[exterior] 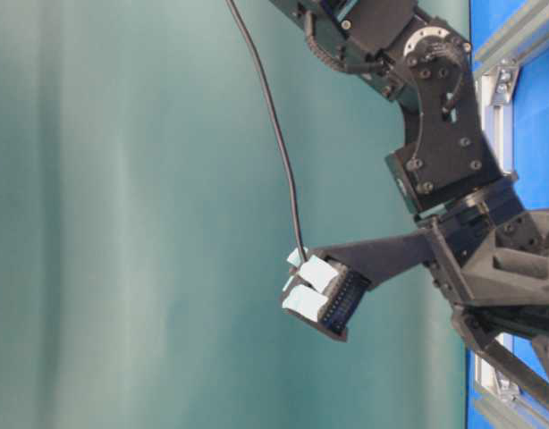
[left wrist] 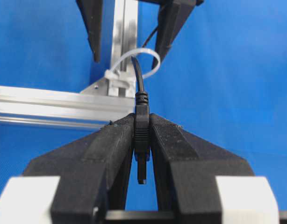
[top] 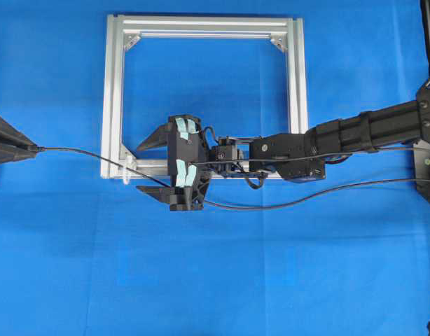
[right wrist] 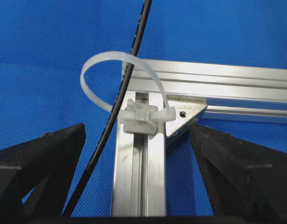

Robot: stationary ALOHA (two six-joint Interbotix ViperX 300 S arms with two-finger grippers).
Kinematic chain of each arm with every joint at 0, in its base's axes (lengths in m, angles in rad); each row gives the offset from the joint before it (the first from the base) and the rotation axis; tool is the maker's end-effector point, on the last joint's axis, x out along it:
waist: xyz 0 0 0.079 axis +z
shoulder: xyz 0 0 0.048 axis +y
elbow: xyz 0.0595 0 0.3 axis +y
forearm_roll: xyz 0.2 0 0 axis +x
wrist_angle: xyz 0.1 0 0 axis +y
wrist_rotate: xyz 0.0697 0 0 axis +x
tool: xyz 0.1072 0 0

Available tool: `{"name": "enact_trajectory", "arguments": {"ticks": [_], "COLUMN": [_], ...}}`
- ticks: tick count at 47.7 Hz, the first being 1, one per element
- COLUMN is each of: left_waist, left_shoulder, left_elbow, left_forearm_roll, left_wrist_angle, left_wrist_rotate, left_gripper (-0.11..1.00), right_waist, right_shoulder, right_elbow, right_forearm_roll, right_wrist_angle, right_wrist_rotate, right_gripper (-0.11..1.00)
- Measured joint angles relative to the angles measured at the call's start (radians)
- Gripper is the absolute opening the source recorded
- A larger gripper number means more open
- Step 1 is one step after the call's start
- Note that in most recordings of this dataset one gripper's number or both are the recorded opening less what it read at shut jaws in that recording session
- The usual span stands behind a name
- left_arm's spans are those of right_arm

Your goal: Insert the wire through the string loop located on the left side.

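The black wire goes through the white cable-tie loop, and it would stay in the loop if I opened my left gripper now.
The black wire has its plug pinched in my shut left gripper, which sits at the table's left edge. From the plug the wire runs right, passes through the white cable-tie loop at the silver frame's near-left corner, goes under the right gripper and trails off to the right. My right gripper hovers open over that corner. Its fingers straddle the frame bar and the loop, touching neither the loop nor the wire.
The square silver aluminium frame lies on the blue cloth. The right arm reaches across the frame's near bar, and its own thin cable runs along it. A corner bracket sits beside the loop's clip.
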Motion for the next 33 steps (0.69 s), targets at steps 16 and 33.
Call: {"name": "enact_trajectory", "arguments": {"ticks": [16,33], "left_waist": [0.0,0.002], "left_shoulder": [0.0,0.0], "left_elbow": [0.0,0.0], "left_forearm_roll": [0.0,0.0], "left_wrist_angle": [-0.006,-0.008], "left_wrist_rotate": [-0.002,-0.002], "left_gripper": [0.54,0.88], "right_waist": [0.0,0.0], "right_shoulder": [0.0,0.0], "right_elbow": [0.0,0.0], "right_forearm_roll": [0.0,0.002], "right_wrist_angle": [0.0,0.0], "right_wrist_rotate": [0.0,0.0], "right_gripper": [0.94,0.94]}}
